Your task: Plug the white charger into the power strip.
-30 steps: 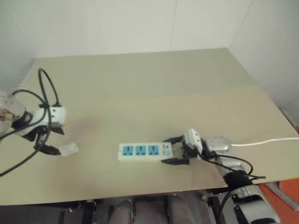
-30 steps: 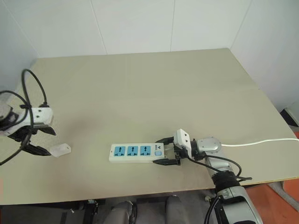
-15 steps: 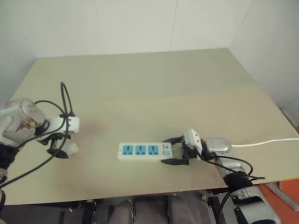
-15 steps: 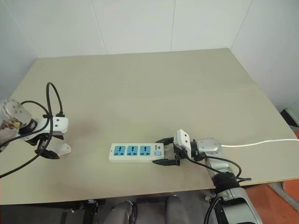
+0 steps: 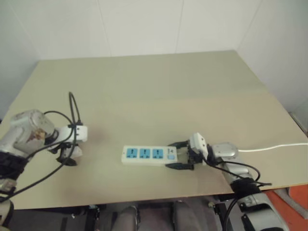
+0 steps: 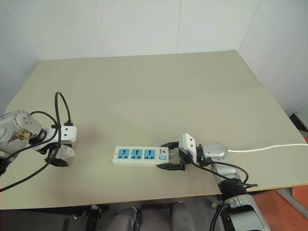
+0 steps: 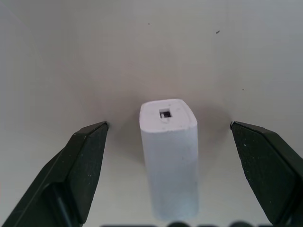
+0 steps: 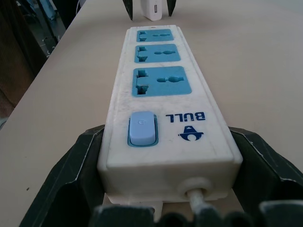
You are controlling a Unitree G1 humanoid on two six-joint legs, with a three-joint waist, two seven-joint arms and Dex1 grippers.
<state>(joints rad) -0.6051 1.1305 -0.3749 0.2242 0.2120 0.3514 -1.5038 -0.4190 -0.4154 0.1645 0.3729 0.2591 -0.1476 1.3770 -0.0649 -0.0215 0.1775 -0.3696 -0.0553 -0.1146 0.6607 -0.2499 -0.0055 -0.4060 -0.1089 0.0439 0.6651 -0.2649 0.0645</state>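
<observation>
My left gripper's fingers reach down beside the charger's port end and closing now would catch the white charger (image 5: 76, 152), so my left gripper closes next.
The white charger (image 7: 169, 161) lies on the table (image 5: 159, 91) at the left, its port end showing. My left gripper (image 7: 168, 124) points down over it, open, one black finger on each side with a gap to the charger. In the head views the left gripper (image 5: 67, 155) covers most of the charger (image 5: 76, 152). The power strip (image 5: 149, 155), a white bar with three blue sockets, lies near the front edge. My right gripper (image 5: 179, 155) is shut on its switch end, a finger (image 8: 87, 161) against each side of the power strip (image 8: 161, 80).
The strip's thin white cord (image 5: 274, 147) runs right, off the table edge. Black cables (image 5: 72, 108) loop above the left wrist. Bare tabletop lies between charger and strip and across the back, up to the white walls (image 5: 144, 24).
My left gripper has moved right and sunk, from beside the charger to straddling it with open fingers. The right gripper and the power strip have stayed put.
</observation>
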